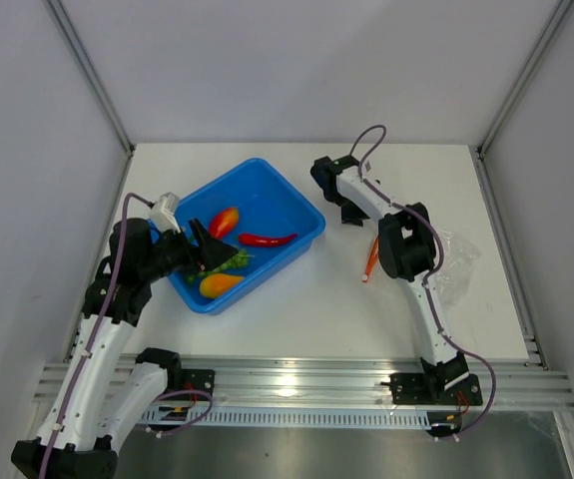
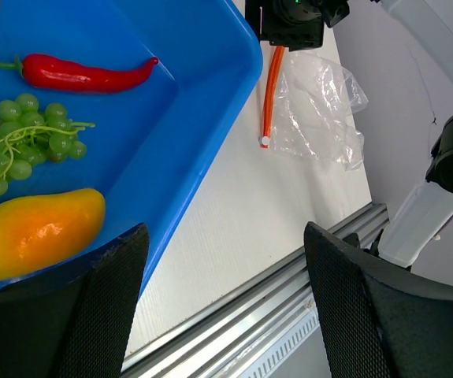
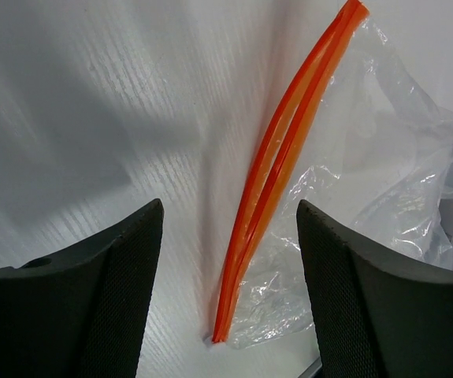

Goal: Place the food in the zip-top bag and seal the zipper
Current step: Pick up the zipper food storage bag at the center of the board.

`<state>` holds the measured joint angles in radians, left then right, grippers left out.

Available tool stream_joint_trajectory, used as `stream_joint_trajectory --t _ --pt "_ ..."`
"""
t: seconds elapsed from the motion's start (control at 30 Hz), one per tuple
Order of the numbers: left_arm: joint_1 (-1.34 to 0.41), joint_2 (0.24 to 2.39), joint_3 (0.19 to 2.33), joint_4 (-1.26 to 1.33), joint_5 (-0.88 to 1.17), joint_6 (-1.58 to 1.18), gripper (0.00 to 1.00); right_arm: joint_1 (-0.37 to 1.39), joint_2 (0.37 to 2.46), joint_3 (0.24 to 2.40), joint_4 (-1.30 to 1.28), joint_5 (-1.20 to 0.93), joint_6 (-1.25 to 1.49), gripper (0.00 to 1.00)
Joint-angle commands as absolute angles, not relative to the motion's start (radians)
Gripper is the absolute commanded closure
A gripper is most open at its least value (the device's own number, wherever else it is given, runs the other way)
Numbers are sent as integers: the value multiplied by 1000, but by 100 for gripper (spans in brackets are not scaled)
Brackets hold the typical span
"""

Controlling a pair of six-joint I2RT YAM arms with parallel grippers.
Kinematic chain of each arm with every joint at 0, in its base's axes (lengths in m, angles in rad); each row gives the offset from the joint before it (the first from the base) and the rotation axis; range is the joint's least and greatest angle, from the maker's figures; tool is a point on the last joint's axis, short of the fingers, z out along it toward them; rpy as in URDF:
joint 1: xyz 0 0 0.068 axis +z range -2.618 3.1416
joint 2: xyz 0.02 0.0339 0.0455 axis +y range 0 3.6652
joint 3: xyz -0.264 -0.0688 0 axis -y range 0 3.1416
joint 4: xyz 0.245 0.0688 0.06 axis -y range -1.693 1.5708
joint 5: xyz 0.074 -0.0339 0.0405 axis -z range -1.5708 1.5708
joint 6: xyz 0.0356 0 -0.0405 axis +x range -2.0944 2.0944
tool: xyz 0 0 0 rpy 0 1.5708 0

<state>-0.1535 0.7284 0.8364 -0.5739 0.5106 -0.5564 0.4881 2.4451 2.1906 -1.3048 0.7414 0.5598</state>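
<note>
Next, my right gripper grips just one side of the bag's zipper near the zipper's middle, and the other side stays free to open for placing food.
The blue tray (image 1: 287, 195) holds the food: a red-orange oval fruit (image 1: 225, 221), a red chili (image 1: 267, 239), green grapes (image 2: 21, 138) and a yellow-orange piece (image 2: 37, 232). My left gripper (image 1: 209, 249) is open and empty over the tray's near corner, one finger beside the yellow-orange piece. The clear zip-top bag (image 1: 451, 257) lies flat and empty on the table right of the tray. Its red-orange zipper (image 3: 277, 157) faces the tray, the two strips slightly parted. My right gripper (image 3: 228, 206) is open just above the zipper, a finger on either side, touching nothing.
An aluminium rail (image 1: 296, 379) runs along the table's near edge. White walls close the left, back and right. The right arm's elbow (image 1: 331, 178) hangs over the bag. White table (image 1: 306, 299) lies between tray and bag.
</note>
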Motion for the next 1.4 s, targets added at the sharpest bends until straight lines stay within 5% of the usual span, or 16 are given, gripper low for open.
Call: stream_joint_trajectory --t 0.0,0.9,1.07,1.2,1.37 --pt "-147 726 831 -548 543 -535 18 495 2471 2247 -1448 844 623 30" --pt "-147 718 762 -515 620 -509 18 506 2321 1905 -1519 1022 845 37" --pt "-147 726 752 -505 637 -517 18 520 2263 1818 -1499 1028 859 56" --pt "-147 729 746 -512 618 -511 19 528 2171 1743 -1410 1002 816 100" --pt "-147 736 753 -531 603 -509 20 529 2083 1639 -1286 947 753 100"
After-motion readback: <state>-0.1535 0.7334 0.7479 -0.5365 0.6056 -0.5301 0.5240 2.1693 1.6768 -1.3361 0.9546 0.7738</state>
